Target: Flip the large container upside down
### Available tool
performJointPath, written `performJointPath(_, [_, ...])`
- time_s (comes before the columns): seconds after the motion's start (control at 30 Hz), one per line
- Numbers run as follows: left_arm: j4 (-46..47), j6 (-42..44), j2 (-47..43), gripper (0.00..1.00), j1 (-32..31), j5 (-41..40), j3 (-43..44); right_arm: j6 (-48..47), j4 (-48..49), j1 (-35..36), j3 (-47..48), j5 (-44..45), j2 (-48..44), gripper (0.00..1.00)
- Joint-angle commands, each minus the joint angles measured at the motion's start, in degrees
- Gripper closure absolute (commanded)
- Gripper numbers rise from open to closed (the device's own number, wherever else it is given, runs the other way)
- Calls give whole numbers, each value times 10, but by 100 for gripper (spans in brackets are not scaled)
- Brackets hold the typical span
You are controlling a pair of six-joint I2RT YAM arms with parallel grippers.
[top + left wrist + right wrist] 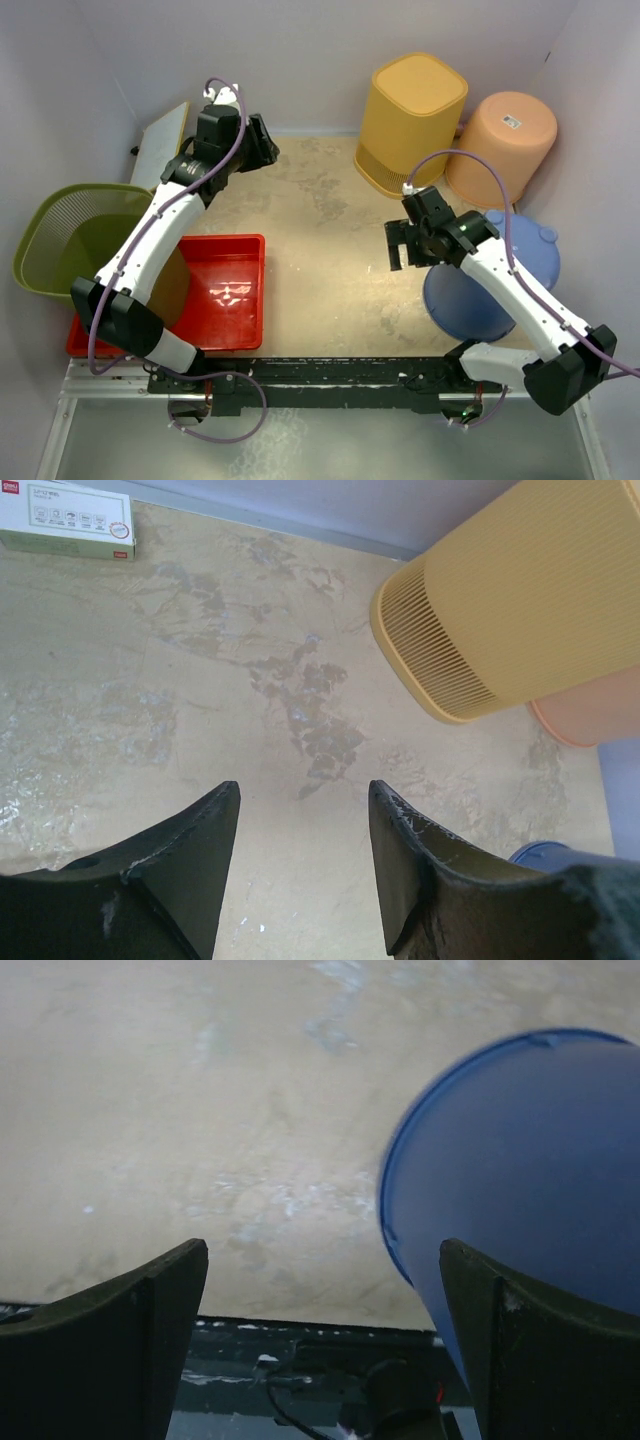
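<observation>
My left gripper is to grab the basket's rim at the back side next. Then it can lift the green mesh basket (70, 235) out of the red tray and lay it on its side.
Several containers stand around the table. A green mesh basket (70, 235) sits upright at the left, mouth up. A yellow slatted basket (413, 115) and an orange bucket (505, 140) stand bottom-up at the back right. A blue bucket (490, 290) appears bottom-up under my right arm. My left gripper (262, 148) is open and empty at the back left, above bare table, facing the yellow basket (520, 610). My right gripper (397, 250) is open and empty just left of the blue bucket (530, 1180), not touching it.
A red open bin (225, 290) sits at the front left under the green basket, which stands in it. A white flat box (160, 140) lies at the back left, also in the left wrist view (70, 520). The black rail (330, 372) runs along the near edge.
</observation>
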Motion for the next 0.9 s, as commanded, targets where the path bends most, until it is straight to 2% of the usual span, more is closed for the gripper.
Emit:
performJointPath(0.0, [-5, 48, -21, 48, 0, 15, 36, 76, -69, -28, 35, 184, 16, 0])
performJointPath(0.13, [-57, 74, -25, 48, 0, -11, 71, 95, -49, -62, 48, 199, 22, 0])
performJointPath(0.23, [-97, 94, -28, 47, 0, -53, 94, 84, 15, -62, 62, 164, 13, 0])
performJointPath(0.43, [-215, 131, -42, 47, 0, -152, 177, 64, 175, -62, 21, -6, -9, 0])
performJointPath(0.6, [-352, 124, -71, 46, -1, -219, 301, 75, 228, -61, 9, -70, 28, 0])
performJointPath(0.7, [-363, 113, -122, 45, 0, -307, 256, 71, 244, -61, 23, -98, 59, 0])
performJointPath(0.8, [-424, 77, -124, 45, 0, -412, 234, 65, 259, -61, 35, -117, 78, 0])
performJointPath(0.87, [-451, 51, -124, 45, 0, -448, 210, 60, 263, -60, 43, -125, 87, 0])
